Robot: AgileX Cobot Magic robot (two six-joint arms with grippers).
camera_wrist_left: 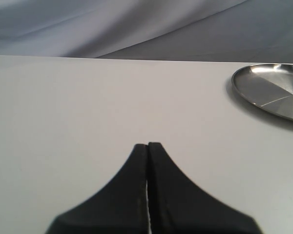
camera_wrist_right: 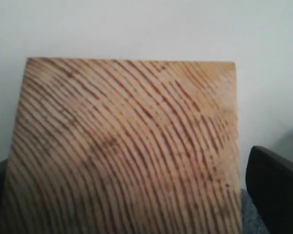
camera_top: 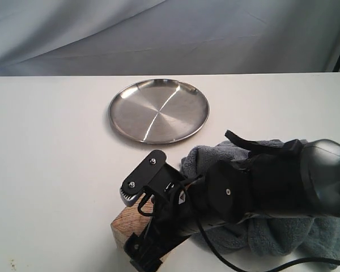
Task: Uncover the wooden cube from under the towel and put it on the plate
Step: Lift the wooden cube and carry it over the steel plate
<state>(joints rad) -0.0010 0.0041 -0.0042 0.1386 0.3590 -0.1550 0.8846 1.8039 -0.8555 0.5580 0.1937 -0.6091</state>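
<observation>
The right gripper grabs the cube's opposite sides next, to place the wooden cube (camera_top: 126, 228) on the plate (camera_top: 158, 110).
The wooden cube (camera_top: 126, 228), light tan with striped grain, sits uncovered on the white table near the front edge, and its grained face (camera_wrist_right: 127, 146) fills the right wrist view. My right gripper (camera_top: 133, 224) straddles it, open, with a gap between one black finger (camera_wrist_right: 276, 190) and the cube's side. The blue-grey towel (camera_top: 272, 235) lies bunched behind and under the right arm. The steel plate (camera_top: 158, 110) is bare at the table's middle back. My left gripper (camera_wrist_left: 148, 145) is shut on nothing over bare table, with the plate's rim (camera_wrist_left: 244, 90) off to one side.
A grey cloth backdrop (camera_top: 170, 34) hangs behind the table (camera_top: 51, 158). The right arm's black body (camera_top: 272, 181) and its cable (camera_top: 260, 266) lie over the towel at the front right.
</observation>
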